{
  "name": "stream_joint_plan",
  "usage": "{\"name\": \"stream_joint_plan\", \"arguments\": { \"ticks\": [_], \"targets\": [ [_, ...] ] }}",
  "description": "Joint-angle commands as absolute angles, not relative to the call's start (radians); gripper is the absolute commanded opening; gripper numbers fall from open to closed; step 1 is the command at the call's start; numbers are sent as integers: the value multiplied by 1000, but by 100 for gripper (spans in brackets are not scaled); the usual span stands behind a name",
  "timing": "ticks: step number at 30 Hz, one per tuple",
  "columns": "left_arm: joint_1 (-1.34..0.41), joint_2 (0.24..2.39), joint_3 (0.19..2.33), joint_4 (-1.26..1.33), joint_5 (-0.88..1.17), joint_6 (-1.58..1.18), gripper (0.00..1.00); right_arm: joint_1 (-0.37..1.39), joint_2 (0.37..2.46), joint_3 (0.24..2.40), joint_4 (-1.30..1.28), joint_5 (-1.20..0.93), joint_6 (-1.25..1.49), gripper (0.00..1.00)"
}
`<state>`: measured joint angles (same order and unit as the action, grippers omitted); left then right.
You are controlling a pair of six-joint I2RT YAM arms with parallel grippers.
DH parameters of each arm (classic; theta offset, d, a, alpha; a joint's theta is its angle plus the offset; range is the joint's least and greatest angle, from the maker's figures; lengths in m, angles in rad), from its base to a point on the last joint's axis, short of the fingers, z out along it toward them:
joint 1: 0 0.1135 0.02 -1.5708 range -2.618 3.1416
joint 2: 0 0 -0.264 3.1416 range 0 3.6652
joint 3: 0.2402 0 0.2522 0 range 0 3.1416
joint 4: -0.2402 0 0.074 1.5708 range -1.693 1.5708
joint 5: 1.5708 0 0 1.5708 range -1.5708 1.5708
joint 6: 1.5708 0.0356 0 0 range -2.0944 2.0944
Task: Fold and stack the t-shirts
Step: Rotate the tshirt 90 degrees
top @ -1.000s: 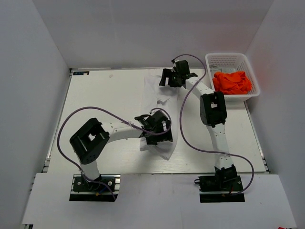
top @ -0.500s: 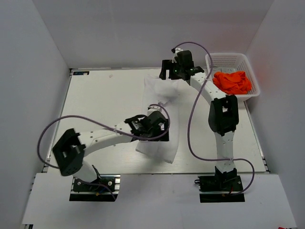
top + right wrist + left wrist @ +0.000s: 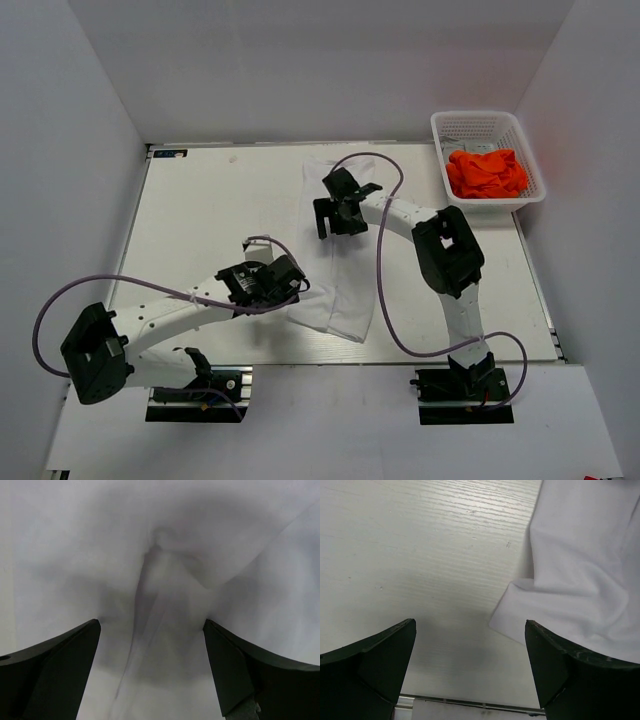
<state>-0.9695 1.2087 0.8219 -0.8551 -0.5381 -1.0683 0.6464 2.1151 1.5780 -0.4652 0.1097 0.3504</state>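
Note:
The white t-shirt has a folded corner at its near end, and my left gripper needs to grab the white t-shirt (image 3: 335, 290) by that corner next to fold that end over the t-shirt.
The white t-shirt (image 3: 335, 290) lies folded into a long strip down the middle of the table, from the far edge to near the front. My left gripper (image 3: 296, 287) is open and empty, just left of the shirt's near end; its wrist view shows a folded corner of the shirt (image 3: 580, 595) on bare table. My right gripper (image 3: 330, 222) is open and hovers low over the strip's upper half; its wrist view shows only creased white fabric (image 3: 160, 580) between the fingers. Orange t-shirts (image 3: 487, 172) lie bunched in the basket.
A white plastic lattice basket (image 3: 480, 125) stands at the far right corner of the table. The table's front metal rail (image 3: 470, 707) runs just beyond the left gripper. White walls enclose the left, far and right sides.
My left gripper has let go of the shirt's near end and drawn back left. My right gripper has let go of the far end and moved toward the front over the shirt.

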Motion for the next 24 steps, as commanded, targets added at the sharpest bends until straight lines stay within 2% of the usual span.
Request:
{"name": "stream_joint_plan", "arguments": {
  "ticks": [1,6,9,12,15,18,24],
  "targets": [
    [-945,1238,818,-845,-591,-1098,100,612,2190,1679,-495,176,406,90],
    [-925,1339,847,-807,-533,-1054,100,601,2302,1819,-548,201,403,90],
    [-925,1368,847,-773,-476,-1002,100,588,2390,2000,-618,186,408,90],
    [-925,1368,827,-721,-425,-983,100,592,2340,2004,-594,134,391,90],
    [-925,1325,781,-605,-338,-922,100,595,2195,1861,-444,-22,350,90],
    [-925,1315,750,-516,-279,-876,100,589,2022,1695,-342,-76,333,90],
    [-925,1405,784,-549,-270,-864,100,581,1657,1262,-247,-75,360,90]
  ]
}}
